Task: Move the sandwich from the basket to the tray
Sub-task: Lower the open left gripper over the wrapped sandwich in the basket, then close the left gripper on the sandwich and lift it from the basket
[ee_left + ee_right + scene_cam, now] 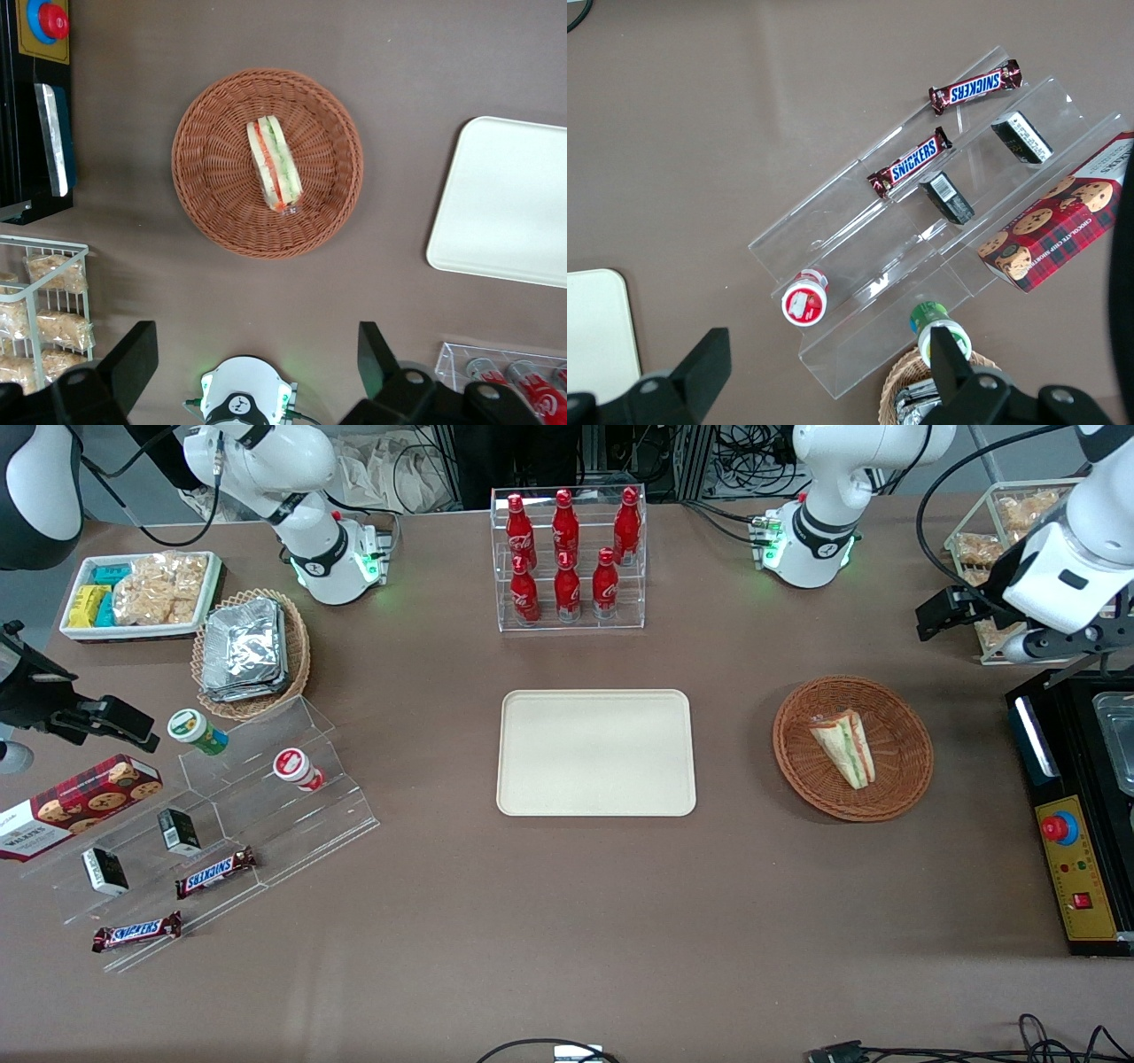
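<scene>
I need to pick up the sandwich by its bunched wrapper end [830, 726] next, so that my gripper can move it from basket to tray [595, 751].
The sandwich [844, 747], a white wedge with green and orange-red layers, lies in the reddish-brown wicker basket [899, 793] toward the working arm's end of the table. The left wrist view shows the sandwich [275, 164] lying in the basket [213, 168], untouched. Beside the basket, at the table's middle, the cream-beige tray [595, 752] holds nothing; part of the tray [509, 204] appears in the wrist view. My gripper [944, 613] hangs high over the table, farther from the front camera than the basket. The gripper [257, 354] is open, its fingers [133, 359] wide apart and holding nothing.
A black machine with a red button [1063, 828] stands beside the basket at the table's end. A wire rack of snack bags [992, 549] is near my gripper. The cola bottle rack [567, 558] stands farther back than the tray. Acrylic steps with snacks [221, 815] lie toward the parked arm's end.
</scene>
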You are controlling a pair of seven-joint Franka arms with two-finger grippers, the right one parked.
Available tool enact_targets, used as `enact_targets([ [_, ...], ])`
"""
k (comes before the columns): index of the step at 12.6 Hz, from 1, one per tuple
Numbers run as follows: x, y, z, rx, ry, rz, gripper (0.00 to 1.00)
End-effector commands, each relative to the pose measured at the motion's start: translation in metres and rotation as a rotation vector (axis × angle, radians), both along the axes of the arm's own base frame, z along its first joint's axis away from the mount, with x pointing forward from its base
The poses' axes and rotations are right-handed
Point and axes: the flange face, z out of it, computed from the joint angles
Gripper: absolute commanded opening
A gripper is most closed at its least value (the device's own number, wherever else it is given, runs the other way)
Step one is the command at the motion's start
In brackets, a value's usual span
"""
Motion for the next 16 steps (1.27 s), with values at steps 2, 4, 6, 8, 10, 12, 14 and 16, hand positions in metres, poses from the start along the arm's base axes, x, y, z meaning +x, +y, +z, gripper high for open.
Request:
enact_targets([
  [2,-0.004,0.005,-0.010,0.019,-0.011,0.020,1.00],
  [4,0.003,0.007,-0.040,0.037,0.013,0.120,1.00],
  [6,0.008,0.005,-0.082,0.053,0.032,0.225,1.00],
  [8,0.003,0.007,-0.141,0.055,0.015,0.261,1.00],
  [10,0.003,0.016,-0.193,0.053,-0.001,0.287,1.00],
  [12,0.017,0.019,-0.237,0.061,0.021,0.320,1.00],
  [14,0.024,0.018,-0.267,0.066,0.033,0.332,1.00],
  [16,0.021,0.018,-0.301,0.064,0.029,0.333,1.00],
])
